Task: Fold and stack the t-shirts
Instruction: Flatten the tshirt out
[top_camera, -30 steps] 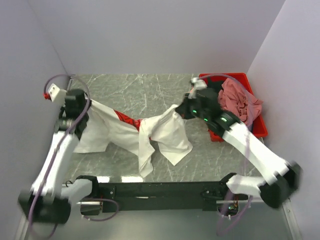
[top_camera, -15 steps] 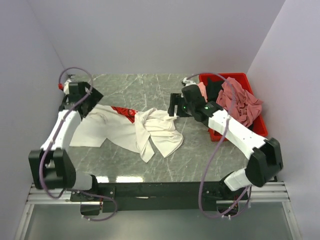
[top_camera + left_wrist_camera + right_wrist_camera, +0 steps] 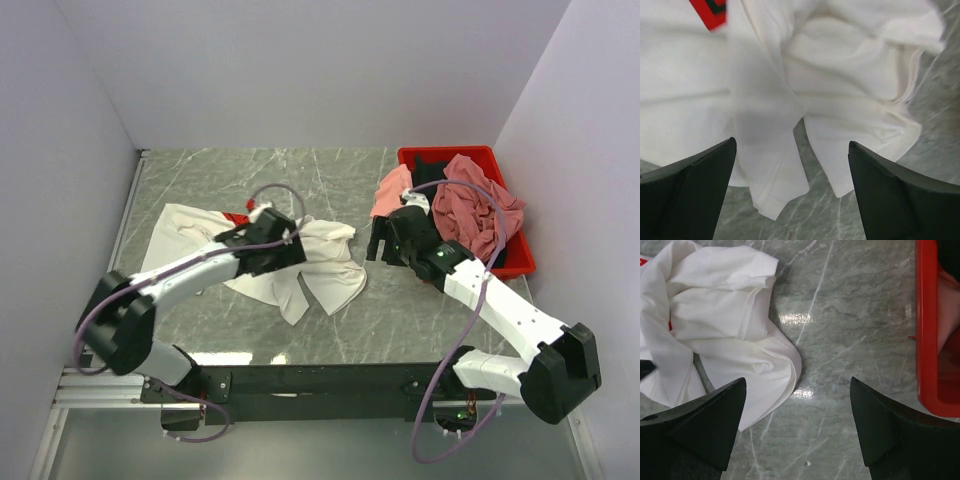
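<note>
The robot's left gripper will next grab the bunched fold of white cloth (image 3: 840, 75) at the t-shirt's middle, to spread the crumpled t-shirt for folding.
A large white t-shirt (image 3: 320, 270) lies crumpled on the grey marble table, a bit of its red print (image 3: 237, 217) showing at the left. My left gripper (image 3: 288, 248) hovers over the shirt's middle. In the left wrist view it (image 3: 791, 143) is open, with bunched white cloth (image 3: 840, 75) below it and nothing between the fingers. My right gripper (image 3: 376, 242) hangs just right of the shirt, open over bare table (image 3: 798, 381), with the shirt's right edge (image 3: 765, 360) beside its left finger. Dusty rose (image 3: 480, 200), light pink (image 3: 392, 188) and black (image 3: 430, 172) t-shirts are heaped in the bin.
A red plastic bin (image 3: 520, 262) stands at the back right, and its wall (image 3: 926, 325) is close to my right gripper. Lilac walls enclose the table on the left, back and right. The arms' base rail runs along the near edge.
Both grippers opened and let go of the white t-shirt, which dropped onto the table. The left arm swung in from the far left to over the shirt. The right gripper backed off to the right.
</note>
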